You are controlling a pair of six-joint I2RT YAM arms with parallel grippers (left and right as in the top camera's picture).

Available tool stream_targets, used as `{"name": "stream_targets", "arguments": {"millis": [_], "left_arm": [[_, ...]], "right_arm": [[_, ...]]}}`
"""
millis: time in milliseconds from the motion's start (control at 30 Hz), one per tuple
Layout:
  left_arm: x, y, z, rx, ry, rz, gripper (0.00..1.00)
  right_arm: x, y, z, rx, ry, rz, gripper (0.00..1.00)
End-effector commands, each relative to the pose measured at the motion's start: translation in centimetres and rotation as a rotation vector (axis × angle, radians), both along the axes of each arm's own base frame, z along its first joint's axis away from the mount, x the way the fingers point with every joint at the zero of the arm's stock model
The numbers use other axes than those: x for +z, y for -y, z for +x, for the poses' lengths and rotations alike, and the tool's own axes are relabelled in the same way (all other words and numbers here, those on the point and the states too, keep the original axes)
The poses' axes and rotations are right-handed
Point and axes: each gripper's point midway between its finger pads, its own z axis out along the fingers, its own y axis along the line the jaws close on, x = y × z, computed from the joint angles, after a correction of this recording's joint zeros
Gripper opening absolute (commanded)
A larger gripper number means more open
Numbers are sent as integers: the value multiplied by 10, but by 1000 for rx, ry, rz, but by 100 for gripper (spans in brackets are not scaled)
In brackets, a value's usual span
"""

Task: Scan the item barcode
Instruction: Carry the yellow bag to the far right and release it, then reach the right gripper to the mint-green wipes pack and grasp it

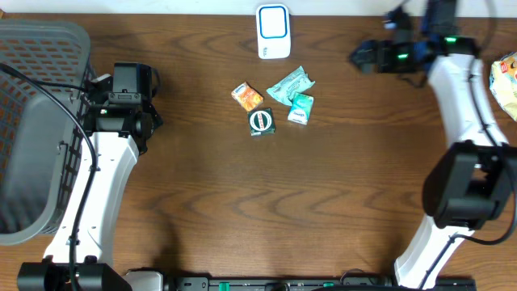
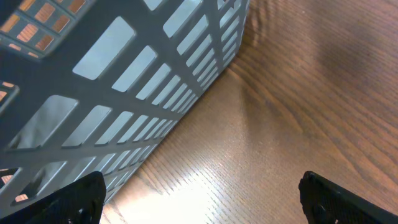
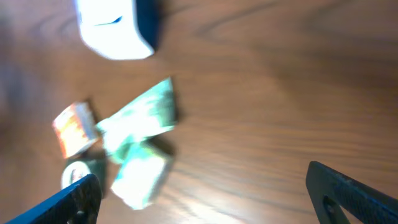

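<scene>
My right gripper picks up the small green-and-white packet by the packet's edge facing it next, which leaves the printed sides exposed to scan the barcode.
Several small items lie in a cluster mid-table: an orange packet (image 1: 247, 96), a teal packet (image 1: 290, 83), a small green-and-white packet (image 1: 300, 108) and a dark packet with a round label (image 1: 261, 122). Behind them stands the white-and-blue scanner (image 1: 273, 32). My right gripper (image 1: 365, 55) hovers open to the right of the scanner, holding nothing. In its blurred wrist view the scanner (image 3: 115, 28), orange packet (image 3: 74, 127) and teal packet (image 3: 140, 115) lie ahead of the right gripper (image 3: 208, 205). My left gripper (image 1: 132, 77) is open and empty beside the basket.
A grey slatted basket (image 1: 40, 121) fills the left edge, and its wall (image 2: 124, 81) is close to the left gripper (image 2: 202, 208). A printed bag (image 1: 505, 81) sits at the right edge. Bare wood lies in front of the items.
</scene>
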Motion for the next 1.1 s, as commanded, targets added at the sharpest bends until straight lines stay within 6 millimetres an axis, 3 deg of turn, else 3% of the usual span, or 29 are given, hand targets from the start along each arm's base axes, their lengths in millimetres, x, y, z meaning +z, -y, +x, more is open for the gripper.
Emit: {"name": "stream_targets", "arguments": {"millis": [0,100,367,433,533,600,967,1067], "left_arm": [[-1,-5,-2,3,-17,27,98],[-1,-5,-2,3,-17,27,98],[-1,-5,-2,3,-17,27,98],[-1,-5,-2,3,-17,26,98],[-1,-5,-2,3,-17,27,98],[-1,-5,-2,3,-17,27,98],[-1,-5,-2,3,-17,27,98],[-1,-5,-2,3,-17,27,98]], "right_arm": [[-34,-29,-17,-44,-120,-54,99],[-53,-37,-28,-140,-199,-75,99],[-94,-62,-57,-173,-333,50,99],[-104,-70,-61,-171,-339,107,94],[-118,-83,-68,-168,-353,189,71],[-126,-85,-72,-200,-374,216,69],[-145,-104,-75,-240,-352,203,71],[-152,-105,-74,-256,-364,210,66]]}}
